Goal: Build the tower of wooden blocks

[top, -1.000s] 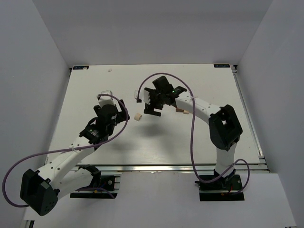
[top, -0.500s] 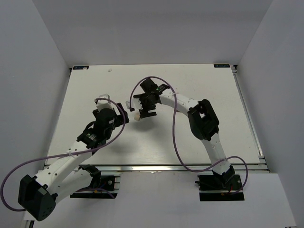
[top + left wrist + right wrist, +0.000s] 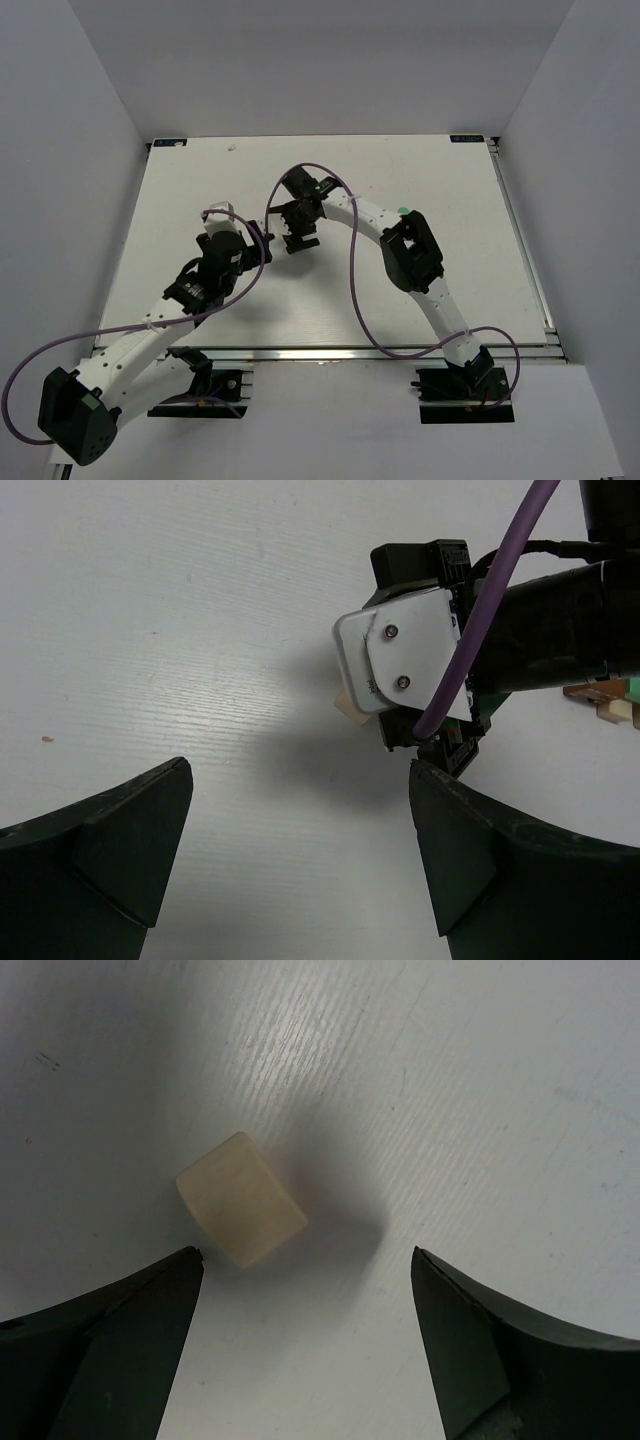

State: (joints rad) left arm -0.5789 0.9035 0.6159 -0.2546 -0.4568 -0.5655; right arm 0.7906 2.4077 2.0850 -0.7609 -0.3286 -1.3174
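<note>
The robot's right gripper should next pick up the pale tan rounded block [image 3: 242,1200] by its opposite sides, so the block's bottom stays free to sit on the tower.
A pale tan block [image 3: 240,1200] lies on the white table just ahead of my right gripper [image 3: 305,1270], nearer its left finger than its right. That gripper is open, low over the table and empty. In the top view the right gripper [image 3: 297,240] covers the block. My left gripper [image 3: 300,820] is open and empty, and sits just left of the right gripper in the top view [image 3: 258,232]. The left wrist view shows a sliver of the tan block [image 3: 345,708] under the right wrist, and a brown and a tan block [image 3: 610,702] at its right edge. A mint green block is partly in view.
The right arm [image 3: 385,225] reaches leftward across the table's middle, with its purple cable [image 3: 352,290] looping in front. The left arm [image 3: 150,325] lies along the front left. Grey walls close the table [image 3: 450,180] on three sides.
The right gripper has swung left and down over the tan block, which now sits before its open fingers. The left gripper has barely moved.
</note>
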